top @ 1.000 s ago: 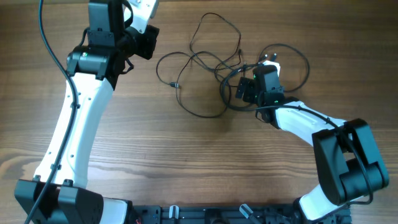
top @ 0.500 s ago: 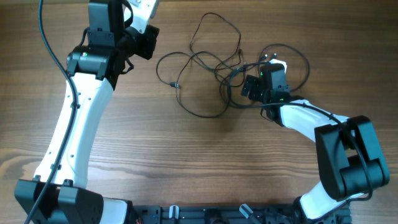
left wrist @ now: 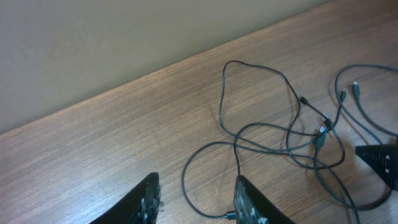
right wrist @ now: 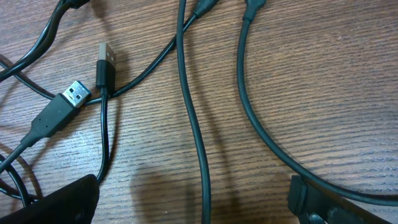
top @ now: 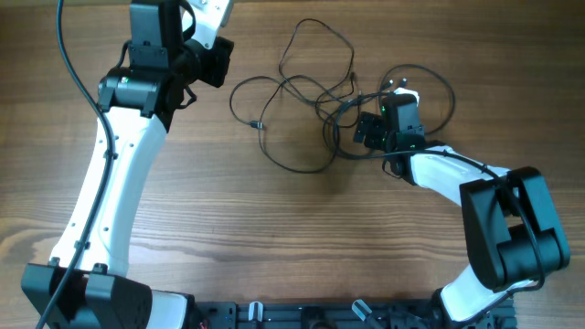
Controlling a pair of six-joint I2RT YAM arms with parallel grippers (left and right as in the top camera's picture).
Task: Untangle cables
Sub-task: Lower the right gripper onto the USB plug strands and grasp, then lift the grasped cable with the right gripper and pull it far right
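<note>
The robot's right gripper should close, because one piece of cable (right wrist: 204, 185) runs midway between its open fingers. Closing now would hold it.
The cables (top: 331, 100) lie as a loose black tangle of loops at the table's upper middle. My right gripper (top: 368, 129) hovers low over the tangle's right side, open wide. In the right wrist view one strand (right wrist: 193, 124) runs straight between the two fingertips (right wrist: 62, 199) without being clamped, and two USB plugs (right wrist: 74, 93) lie to the left. My left gripper (top: 216, 64) hangs to the left of the tangle, open and empty. In the left wrist view a cable loop (left wrist: 186, 180) lies on the wood below its jaws, and the knot (left wrist: 320, 134) sits to the right.
The wooden table (top: 274, 228) ends at a pale wall (left wrist: 93, 43) behind the cables. The right arm's white link (top: 448, 178) stretches from the lower right. The left arm (top: 119, 174) rises along the left side.
My right gripper has shifted slightly up and to the right over the tangle, staying open. The left arm and the cables have not visibly moved.
</note>
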